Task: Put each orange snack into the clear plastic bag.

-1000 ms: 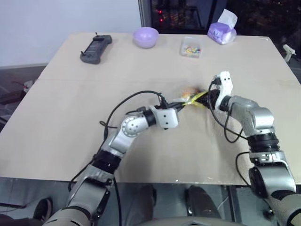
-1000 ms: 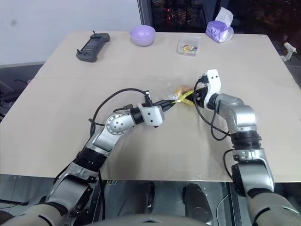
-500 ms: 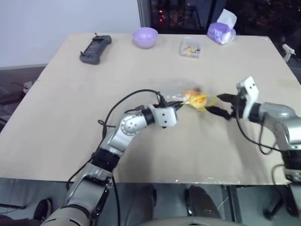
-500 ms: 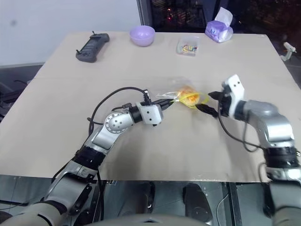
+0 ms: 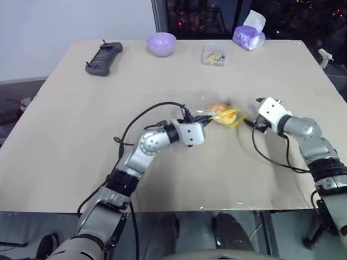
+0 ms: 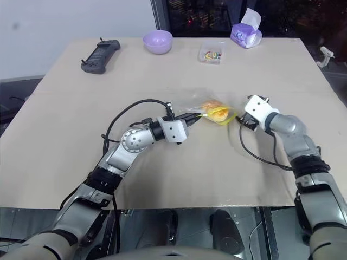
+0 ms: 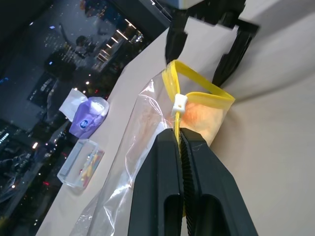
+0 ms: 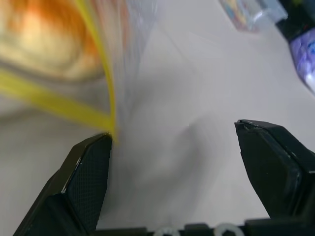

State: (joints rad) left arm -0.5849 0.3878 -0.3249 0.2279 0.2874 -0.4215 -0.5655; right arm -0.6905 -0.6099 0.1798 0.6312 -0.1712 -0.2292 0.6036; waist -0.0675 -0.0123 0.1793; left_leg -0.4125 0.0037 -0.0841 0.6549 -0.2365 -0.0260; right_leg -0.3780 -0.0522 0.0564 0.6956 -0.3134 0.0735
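The bag's yellow sealing strip has its pointed corner (image 5: 243, 115) sticking out from the strip's open loop, and the robot's right gripper needs to grab the strip by that corner. The bag's clear film hangs slack behind.
The clear plastic bag (image 5: 212, 114) lies near the table's middle, its yellow sealing strip (image 7: 198, 92) standing open in a loop. One orange snack (image 5: 222, 112) sits inside the bag, seen through the plastic just behind the strip (image 7: 203, 116). My left gripper (image 7: 179, 140) is shut on the yellow strip at the bag's mouth, reaching in from the left (image 5: 205, 121). My right gripper (image 5: 251, 123) stands open just right of the bag's mouth, nothing between its fingers (image 8: 91, 179); one finger is next to the yellow strip.
At the table's far edge stand a black handset (image 5: 103, 54), a purple bowl (image 5: 161, 43), a small clear box of colourful bits (image 5: 215, 54) and a purple tissue pack (image 5: 248, 34). Black cables loop over the table beside both arms.
My right gripper has let go of the bag's mouth, opened wide, rolled and drawn back to the right. The left gripper keeps its hold. The camera has shifted a little.
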